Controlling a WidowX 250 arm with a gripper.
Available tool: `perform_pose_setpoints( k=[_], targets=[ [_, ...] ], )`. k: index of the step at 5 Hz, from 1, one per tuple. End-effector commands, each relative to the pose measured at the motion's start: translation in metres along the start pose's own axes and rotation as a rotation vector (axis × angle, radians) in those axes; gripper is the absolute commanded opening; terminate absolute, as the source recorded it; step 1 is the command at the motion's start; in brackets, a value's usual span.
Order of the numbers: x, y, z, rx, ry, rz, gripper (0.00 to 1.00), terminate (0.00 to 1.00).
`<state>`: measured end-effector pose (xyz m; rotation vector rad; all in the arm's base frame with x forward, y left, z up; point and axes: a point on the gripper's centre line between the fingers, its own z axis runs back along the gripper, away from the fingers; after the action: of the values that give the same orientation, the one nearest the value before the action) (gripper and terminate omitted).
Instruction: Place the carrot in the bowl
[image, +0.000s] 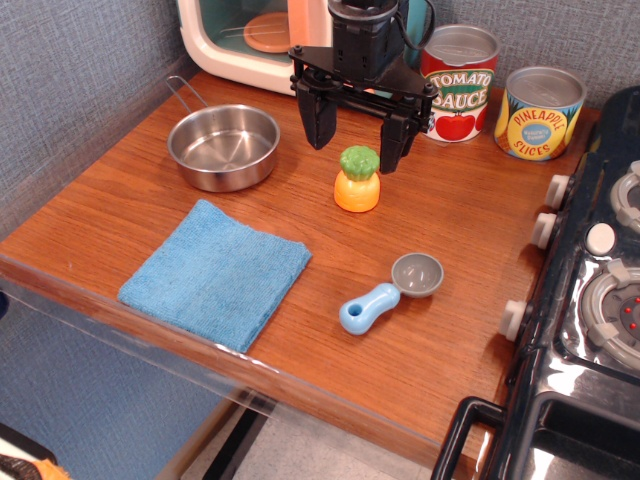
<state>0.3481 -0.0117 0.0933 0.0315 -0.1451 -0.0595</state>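
Observation:
Next, my gripper grabs the carrot by its bumpy green top (360, 161) to place it in the shiny steel bowl (225, 147).
The carrot (357, 179) is a stubby orange toy with a bumpy green top, standing upright near the middle of the wooden counter. The bowl (223, 146) is a shallow shiny steel pan with a thin wire handle, empty, at the back left. My gripper (357, 132) is black, open wide and empty. It hangs just above and behind the carrot, with one finger on each side of the green top, not touching it.
A folded blue cloth (216, 272) lies front left. A blue-handled grey scoop (394, 289) lies front right. A tomato sauce can (458, 83) and a pineapple slices can (539, 113) stand at the back right. A toy microwave (250, 40) is behind, a stove (590, 300) on the right.

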Motion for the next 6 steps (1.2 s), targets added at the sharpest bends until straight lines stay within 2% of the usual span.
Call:
perform_pose_setpoints(
  k=[1, 2, 3, 4, 5, 6],
  targets=[
    [0.000, 0.000, 0.000, 0.000, 0.000, 0.000, 1.00, 0.00],
    [0.026, -0.006, -0.013, -0.061, -0.031, 0.026, 1.00, 0.00],
    [0.051, -0.006, -0.028, -0.085, -0.019, 0.034, 1.00, 0.00],
    [0.065, -0.002, -0.044, -0.061, 0.022, 0.027, 1.00, 0.00],
    [0.061, -0.002, -0.045, -0.056, 0.039, 0.014, 1.00, 0.00],
    [0.057, -0.008, -0.031, -0.090, -0.002, -0.024, 1.00, 0.00]
  ],
)
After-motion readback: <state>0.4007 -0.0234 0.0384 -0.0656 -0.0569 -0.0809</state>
